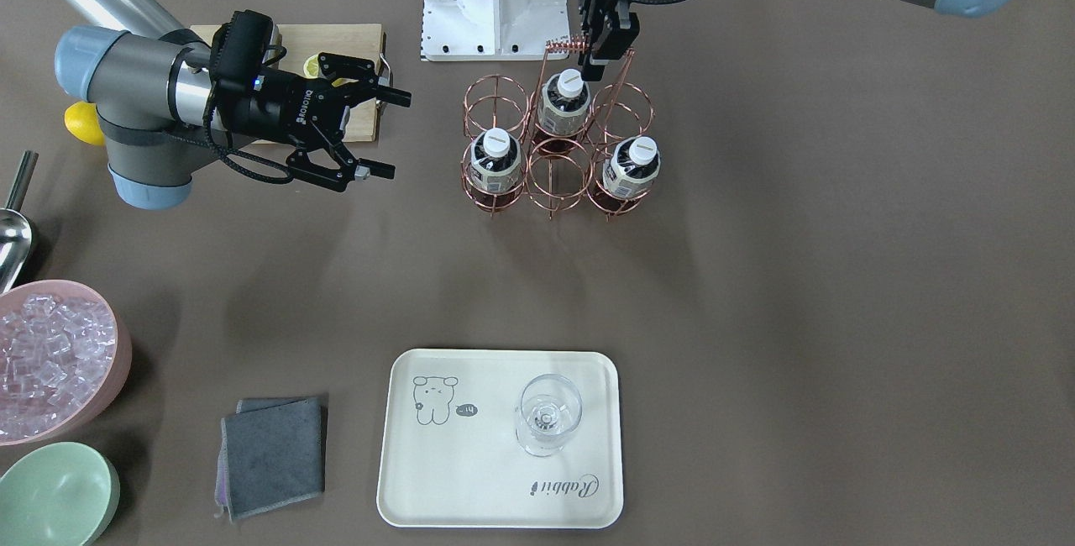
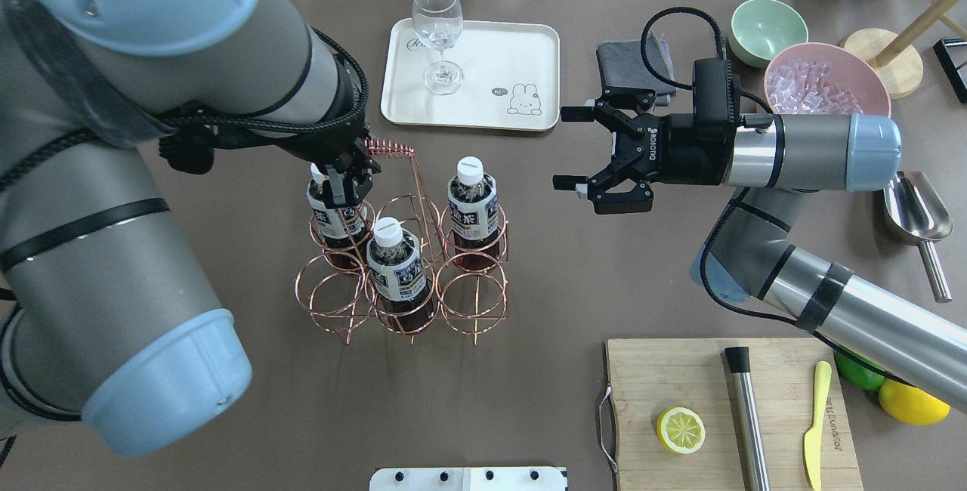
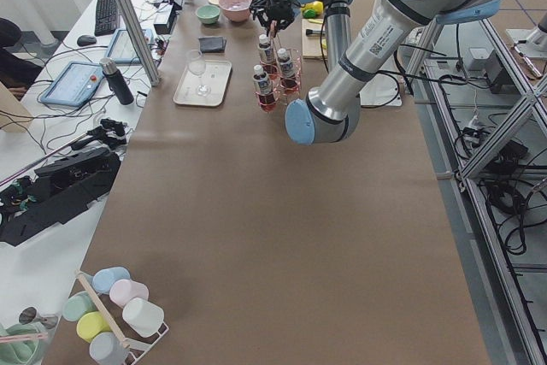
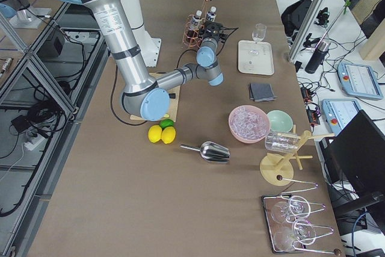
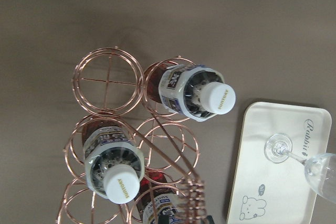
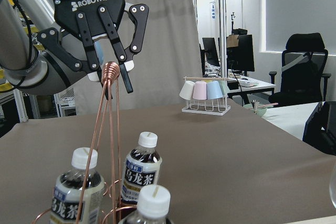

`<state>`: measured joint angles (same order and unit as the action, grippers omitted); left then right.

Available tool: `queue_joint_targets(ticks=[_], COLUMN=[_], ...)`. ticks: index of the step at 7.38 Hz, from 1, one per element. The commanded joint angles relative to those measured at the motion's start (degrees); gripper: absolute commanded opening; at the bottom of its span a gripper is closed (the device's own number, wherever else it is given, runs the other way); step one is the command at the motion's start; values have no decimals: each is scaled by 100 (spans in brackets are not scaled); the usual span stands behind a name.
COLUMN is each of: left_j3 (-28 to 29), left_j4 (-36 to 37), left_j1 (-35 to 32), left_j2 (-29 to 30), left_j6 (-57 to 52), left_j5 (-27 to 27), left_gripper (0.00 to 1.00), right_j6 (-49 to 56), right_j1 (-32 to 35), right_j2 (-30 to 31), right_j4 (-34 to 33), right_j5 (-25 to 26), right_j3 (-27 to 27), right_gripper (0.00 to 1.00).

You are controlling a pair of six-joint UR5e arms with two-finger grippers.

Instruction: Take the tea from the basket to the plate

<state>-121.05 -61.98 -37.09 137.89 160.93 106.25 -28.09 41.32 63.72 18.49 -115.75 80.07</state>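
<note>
The wire basket has a coiled handle, and my left gripper already holds the basket there. The basket should later go off to my left, away from the plate [image 1: 474, 460].
Three tea bottles stand in the copper wire basket [image 1: 554, 186]: one by the handle [image 1: 569, 101], one [image 1: 495, 161] and one [image 1: 631, 166]. In the overhead view they are at the back left [image 2: 332, 211], front [image 2: 393, 257] and right [image 2: 470, 196] of the basket [image 2: 325, 296]. My left gripper [image 2: 344, 183] is closed on the coiled handle [image 2: 389, 149]; the right wrist view shows it [image 6: 111, 82] holding the handle, above the caps. My right gripper [image 2: 565, 149] is open and empty, right of the basket. The plate [image 2: 498, 60] lies beyond, holding a stemmed glass [image 2: 438, 23].
A wooden cutting board [image 2: 680, 378] with a lemon half [image 2: 680, 430], a steel rod and a yellow knife lies at the near right. A pink bowl of ice [image 2: 823, 83], a mint bowl [image 2: 763, 26], a grey cloth [image 2: 627, 60] and a metal scoop [image 2: 918, 211] are at the far right.
</note>
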Motion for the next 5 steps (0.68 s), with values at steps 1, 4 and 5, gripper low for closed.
queue_joint_targets(ticks=[1,4,5], left_j3=[292,712,949], left_j4=[-16,-16,-86], left_j1=[413,519,632], left_j2=[290,641,703], left_j6=[333,395,395], left_j5=[-439,-448,-491], left_gripper=[0,0,0], right_j6=[5,-4,-4], right_j1=[25,-36,-184], right_j2=[0,0,0], right_j4=[5,-3,14], right_j5=[0,0,-35], right_j3=[18,0,87], right_gripper=[100,100,100])
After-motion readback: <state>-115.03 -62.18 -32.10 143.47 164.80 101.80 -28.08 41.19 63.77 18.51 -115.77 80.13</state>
